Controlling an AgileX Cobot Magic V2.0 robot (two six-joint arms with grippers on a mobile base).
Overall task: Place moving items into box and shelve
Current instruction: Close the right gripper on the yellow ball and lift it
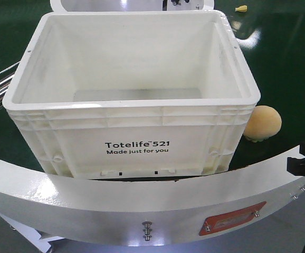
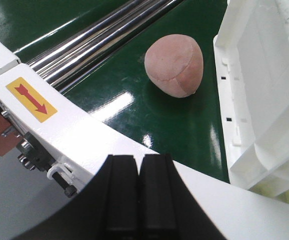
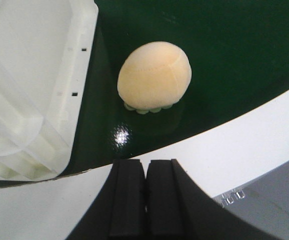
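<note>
The pale orange-yellow ball needs to go into the box. My right gripper should next take hold of the ball by its rounded body [image 1: 263, 122] for that.
The white box [image 1: 136, 142], printed "Totelife 521", stands open on the green belt, and I see nothing inside it. A pale orange-yellow ball [image 1: 263, 123] lies on the belt just right of the box, apart from its wall [image 3: 59, 90]. In the right wrist view this ball [image 3: 154, 75] is ahead of my right gripper [image 3: 145, 165], which is shut and empty over the white rim. A pinkish-brown rounded item [image 2: 174, 65] rests left of the box wall [image 2: 264, 90]. My left gripper [image 2: 139, 160] is shut, empty, and well short of it.
A curved white rim [image 1: 142, 200] with a red plate [image 1: 231, 217] borders the green belt [image 1: 295, 79] in front. Shiny metal rods [image 2: 99, 40] run along the left. A small yellowish object [image 1: 241, 8] lies far back right. A yellow arrow label [image 2: 32, 99] marks the rim.
</note>
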